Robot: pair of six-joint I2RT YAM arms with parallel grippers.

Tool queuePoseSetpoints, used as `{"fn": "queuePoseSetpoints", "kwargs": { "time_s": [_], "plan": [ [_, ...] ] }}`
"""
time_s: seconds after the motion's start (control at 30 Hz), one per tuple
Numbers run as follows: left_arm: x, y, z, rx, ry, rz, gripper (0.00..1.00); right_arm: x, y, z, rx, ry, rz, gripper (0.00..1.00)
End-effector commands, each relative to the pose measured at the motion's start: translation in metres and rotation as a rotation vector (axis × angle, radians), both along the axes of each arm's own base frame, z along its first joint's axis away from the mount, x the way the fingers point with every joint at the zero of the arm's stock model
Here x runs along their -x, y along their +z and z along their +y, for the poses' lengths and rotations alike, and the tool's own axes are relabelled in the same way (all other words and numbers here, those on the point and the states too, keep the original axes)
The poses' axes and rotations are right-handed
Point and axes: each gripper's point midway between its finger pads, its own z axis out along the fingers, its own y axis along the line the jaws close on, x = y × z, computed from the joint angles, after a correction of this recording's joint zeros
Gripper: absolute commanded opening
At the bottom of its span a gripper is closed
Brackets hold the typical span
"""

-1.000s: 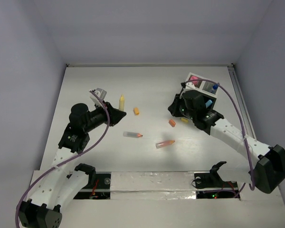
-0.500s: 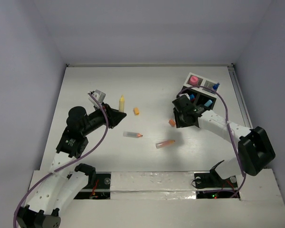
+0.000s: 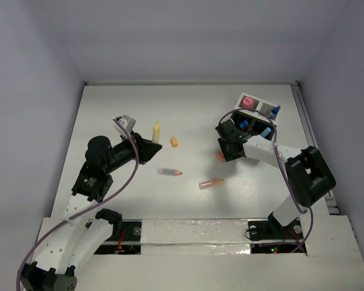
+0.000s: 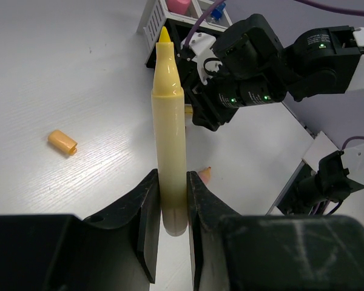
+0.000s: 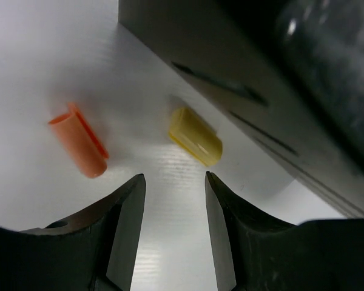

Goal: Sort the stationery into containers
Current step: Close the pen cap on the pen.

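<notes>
I should next use my right gripper to take the yellow cap (image 5: 195,136) by its sides, which leaves its open end free, so the cap can fit over the yellow marker.
My left gripper (image 3: 150,145) (image 4: 173,182) is shut on a yellow marker (image 3: 156,131) (image 4: 168,133), which points up and away from the jaws. My right gripper (image 3: 228,148) (image 5: 175,179) stands open low over the table beside the black white-rimmed container (image 3: 240,102) (image 5: 230,79), with nothing between its fingers. Just ahead of its tips lie a yellow cap (image 5: 195,136) and an orange cap (image 3: 219,156) (image 5: 80,147). The container holds a pink round piece (image 3: 247,101) and light-blue pieces (image 3: 265,131).
Another orange cap (image 3: 174,142) (image 4: 62,142) lies right of the yellow marker. Two clear orange-tipped pens (image 3: 169,172) (image 3: 210,182) lie mid-table between the arms. White walls close in the back and both sides.
The right gripper has come away from the container, dropped toward the caps beside it and opened its jaws. The left gripper still holds the yellow marker in about the same place.
</notes>
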Motion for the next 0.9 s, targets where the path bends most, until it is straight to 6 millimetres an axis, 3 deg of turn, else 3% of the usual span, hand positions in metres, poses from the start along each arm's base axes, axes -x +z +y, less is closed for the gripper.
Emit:
{"fn": "queuePoseSetpoints", "kwargs": {
  "time_s": [0.0, 0.47, 0.57, 0.63, 0.77, 0.87],
  "plan": [
    [-0.001, 0.014, -0.002, 0.009, -0.009, -0.055, 0.00, -0.033, 0.018, 0.006, 0.007, 0.031, -0.115, 0.50],
    [-0.003, 0.013, -0.001, 0.004, 0.000, -0.047, 0.00, -0.044, -0.004, 0.001, 0.094, 0.070, -0.107, 0.47],
    [-0.003, 0.013, -0.001, 0.005, -0.003, -0.049, 0.00, -0.041, -0.011, 0.003, 0.082, 0.070, -0.085, 0.39],
    [-0.003, 0.013, -0.002, 0.005, -0.005, -0.047, 0.00, -0.037, -0.014, 0.004, 0.068, 0.057, -0.073, 0.28],
    [-0.003, 0.012, -0.002, 0.007, -0.006, -0.045, 0.00, -0.030, -0.016, 0.005, 0.039, 0.045, -0.054, 0.28],
    [-0.003, 0.012, -0.002, 0.007, -0.004, -0.045, 0.00, -0.028, -0.019, 0.005, 0.041, 0.045, -0.039, 0.37]
  ]
}}
